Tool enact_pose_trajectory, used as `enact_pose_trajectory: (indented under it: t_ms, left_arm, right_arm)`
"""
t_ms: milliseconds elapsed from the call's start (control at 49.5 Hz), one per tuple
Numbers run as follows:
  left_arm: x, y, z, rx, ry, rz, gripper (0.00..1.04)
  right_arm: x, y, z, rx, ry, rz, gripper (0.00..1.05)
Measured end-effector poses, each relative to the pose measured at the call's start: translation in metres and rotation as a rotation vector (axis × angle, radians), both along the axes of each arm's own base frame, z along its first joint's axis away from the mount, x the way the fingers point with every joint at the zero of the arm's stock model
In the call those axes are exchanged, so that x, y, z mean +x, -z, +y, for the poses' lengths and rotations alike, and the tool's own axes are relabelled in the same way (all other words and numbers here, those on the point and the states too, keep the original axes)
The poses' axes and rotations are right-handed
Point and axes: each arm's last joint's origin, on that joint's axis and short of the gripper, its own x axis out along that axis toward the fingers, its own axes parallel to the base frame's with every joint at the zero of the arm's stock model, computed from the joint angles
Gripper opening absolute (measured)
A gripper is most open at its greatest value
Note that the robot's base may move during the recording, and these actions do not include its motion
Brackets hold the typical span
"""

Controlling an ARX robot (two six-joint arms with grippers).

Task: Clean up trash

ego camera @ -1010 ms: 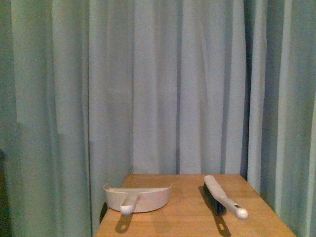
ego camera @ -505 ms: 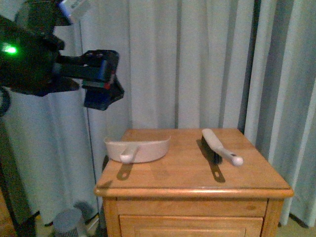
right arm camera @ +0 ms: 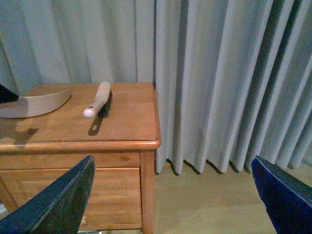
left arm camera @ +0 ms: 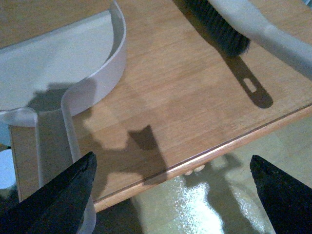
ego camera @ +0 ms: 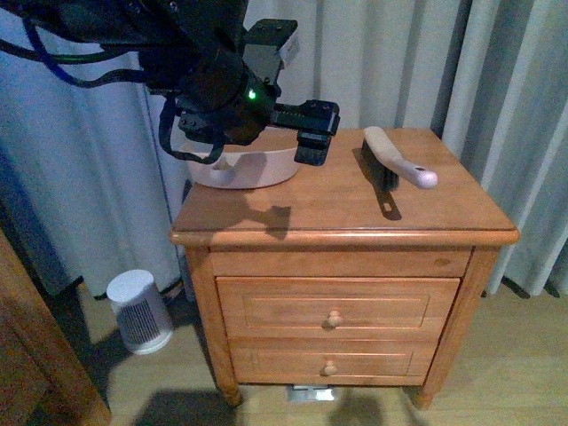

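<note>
The dustpan's tray is much wider than my open fingers, so my left gripper should grab the dustpan by its narrow handle (left arm camera: 59, 158) next.
A white dustpan (ego camera: 257, 166) lies on the left of the wooden nightstand (ego camera: 355, 213), its handle toward the front edge. A brush (ego camera: 395, 160) with a white handle and dark bristles lies on the right. My left gripper (ego camera: 311, 135) is open and empty, hovering above the top just right of the dustpan. In the left wrist view the gripper (left arm camera: 171, 163) is over the front edge, with the dustpan (left arm camera: 53, 73) and brush (left arm camera: 243, 24) beyond it. My right gripper (right arm camera: 173, 163) is open and empty, out to the nightstand's right side. It sees the brush (right arm camera: 100, 97) and dustpan (right arm camera: 34, 105). No loose trash shows.
Grey curtains (ego camera: 89, 177) hang behind and beside the nightstand. A small white round appliance (ego camera: 139, 311) stands on the floor to its left. A wooden furniture edge (ego camera: 27, 364) is at the near left. The nightstand has two drawers (ego camera: 333, 306).
The front view has tilted down to show the whole nightstand. My left arm came in from the left and now reaches over the dustpan. The dustpan and brush have not moved.
</note>
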Motion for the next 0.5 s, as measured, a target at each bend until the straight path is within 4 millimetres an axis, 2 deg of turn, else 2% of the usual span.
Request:
enact_pose_trajectory:
  t_ms: [283,505]
  left_arm:
    - [0.030,0.027,-0.004,0.074,-0.049,0.116,0.97]
    - [0.045,0.030,0.000,0.121,-0.102,0.120,0.97]
  right_arm:
    - [0.000,0.000,0.000,0.000,0.000,0.000,0.97]
    - [0.000,0.000,0.000,0.000,0.000,0.000,0.97]
